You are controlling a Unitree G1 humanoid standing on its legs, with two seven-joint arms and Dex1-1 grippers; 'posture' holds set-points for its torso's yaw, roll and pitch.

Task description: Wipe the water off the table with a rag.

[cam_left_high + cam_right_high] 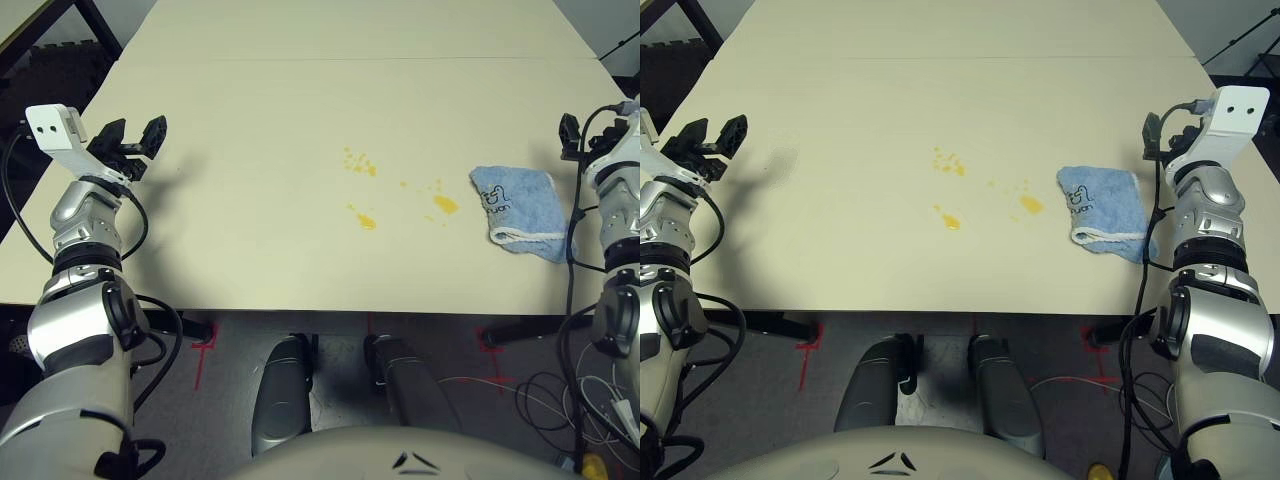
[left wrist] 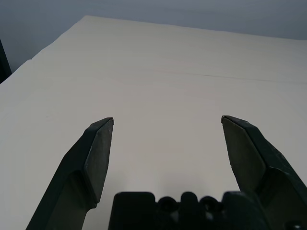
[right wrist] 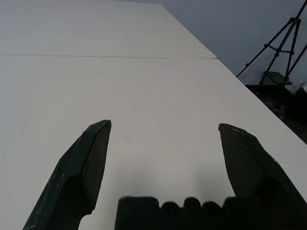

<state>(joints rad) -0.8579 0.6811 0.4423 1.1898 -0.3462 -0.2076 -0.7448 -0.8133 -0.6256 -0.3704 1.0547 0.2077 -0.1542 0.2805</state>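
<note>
The right gripper grabs the rag by its soft middle (image 1: 524,208) next, to wipe the orange-yellow spots off the pale table.
The rag (image 1: 515,210), a light-blue cloth with a white hem and dark lettering, lies crumpled at the right of the pale table (image 1: 250,250), near its front edge. The water shows as orange-yellow spots in the middle: a cluster of small drops (image 1: 360,163), a splotch (image 1: 366,220) and another splotch (image 1: 445,205) just left of the rag. My right gripper (image 1: 1155,135) hovers just right of and behind the rag, open with nothing in it (image 3: 164,125). My left gripper (image 1: 133,132) hangs over the table's left side, far from the spots, also open and holding nothing (image 2: 168,122).
A faint seam (image 1: 350,58) crosses the table further back. The front edge (image 1: 350,312) runs close to my body, with cables (image 1: 520,395) and red tape marks on the floor below. A tripod (image 3: 276,52) stands beyond the table's right side.
</note>
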